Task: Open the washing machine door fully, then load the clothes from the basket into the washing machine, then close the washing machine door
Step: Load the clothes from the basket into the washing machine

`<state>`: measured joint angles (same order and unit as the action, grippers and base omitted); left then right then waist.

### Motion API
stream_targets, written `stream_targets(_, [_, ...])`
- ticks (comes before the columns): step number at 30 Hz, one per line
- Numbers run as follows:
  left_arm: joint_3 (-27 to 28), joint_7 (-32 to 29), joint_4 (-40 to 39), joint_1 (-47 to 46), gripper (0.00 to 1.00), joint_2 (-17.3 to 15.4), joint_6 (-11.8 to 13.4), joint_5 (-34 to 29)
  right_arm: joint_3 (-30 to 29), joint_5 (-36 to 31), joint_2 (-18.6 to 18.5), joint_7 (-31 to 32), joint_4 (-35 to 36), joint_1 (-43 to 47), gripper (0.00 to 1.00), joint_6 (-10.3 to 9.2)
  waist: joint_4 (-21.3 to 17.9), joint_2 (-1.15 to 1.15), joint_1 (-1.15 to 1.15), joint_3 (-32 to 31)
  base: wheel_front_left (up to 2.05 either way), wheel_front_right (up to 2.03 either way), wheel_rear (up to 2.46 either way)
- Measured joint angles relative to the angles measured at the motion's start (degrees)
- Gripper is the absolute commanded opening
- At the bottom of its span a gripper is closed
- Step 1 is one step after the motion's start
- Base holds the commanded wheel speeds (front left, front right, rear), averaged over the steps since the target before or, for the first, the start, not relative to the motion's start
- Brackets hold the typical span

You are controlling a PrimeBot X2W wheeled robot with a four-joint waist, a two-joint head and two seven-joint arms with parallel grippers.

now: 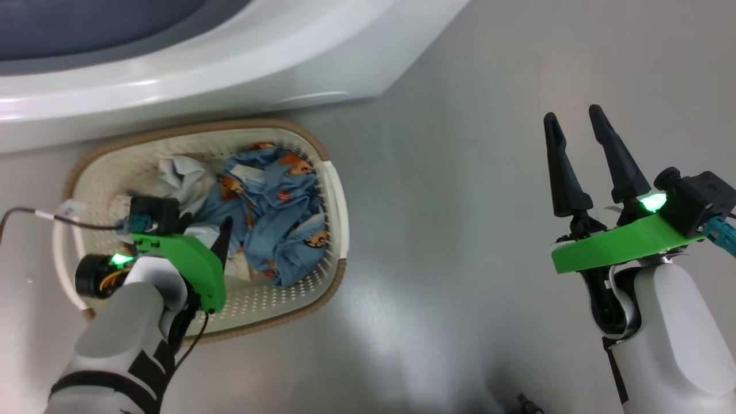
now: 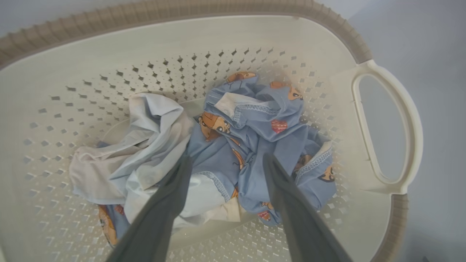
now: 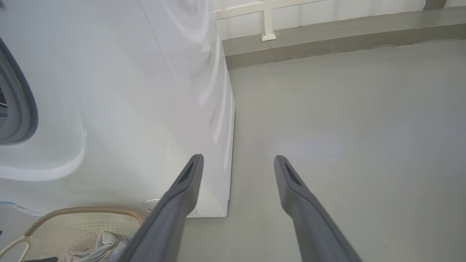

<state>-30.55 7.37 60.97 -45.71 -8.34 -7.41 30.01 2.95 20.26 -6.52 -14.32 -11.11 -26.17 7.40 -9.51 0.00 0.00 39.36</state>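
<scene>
A blue fold [image 2: 255, 134] stands up from the slack pile. So my left gripper pinches the clothes by that raised fold [image 2: 253, 174] next.
The cream basket [image 1: 336, 195] with its brown rim stands on the floor right in front of the white washing machine [image 1: 230, 63]. Inside lie the clothes [image 1: 282, 230], light blue with orange bears, beside a pale grey-white piece [image 2: 145, 145]. My left gripper [image 2: 227, 160] reaches down into the basket [image 2: 109, 54], open, its fingertips straddling a blue fold [image 2: 255, 134] of the pile. It also shows from above as left gripper [image 1: 207, 230]. My right gripper [image 1: 572, 118] hangs open and empty over bare floor, to the right of the basket. The washing machine door opening is partly in view.
The machine's grey gasket [image 3: 20, 105] rings its opening at the left of the right wrist view, with the white cabinet corner [image 3: 218, 145] beside my right gripper [image 3: 238, 160]. Grey floor [image 3: 346, 145] stretches right to a wall skirting [image 3: 327, 40]. A white basket handle [image 2: 386, 127] sits on the right.
</scene>
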Motion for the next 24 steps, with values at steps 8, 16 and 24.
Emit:
stream_targets(8, [-8.2, -3.7, 0.4, -3.4, 1.00, -1.9, 0.0, 5.1, 0.3, 0.0, 1.4, 0.0, 0.8, -1.5, 1.00, 0.00, -2.9, 0.00, 0.00, 4.3, 0.00, 0.00, 0.00])
stream_targets(16, [-18.8, -7.9, -1.9, -5.1, 1.00, -4.9, 0.0, 10.9, 1.1, 0.1, 2.3, -0.4, 1.5, -2.7, 1.00, 0.00, -5.2, 0.00, 0.00, 8.1, 0.00, 0.00, 0.00])
stream_targets(24, [-26.4, -9.0, -2.1, -9.2, 1.00, -7.5, 0.0, 15.0, 2.2, 0.1, 3.0, -0.4, 1.9, -4.6, 1.00, 0.00, -7.1, 0.00, 0.00, 11.6, 0.00, 0.00, 0.00])
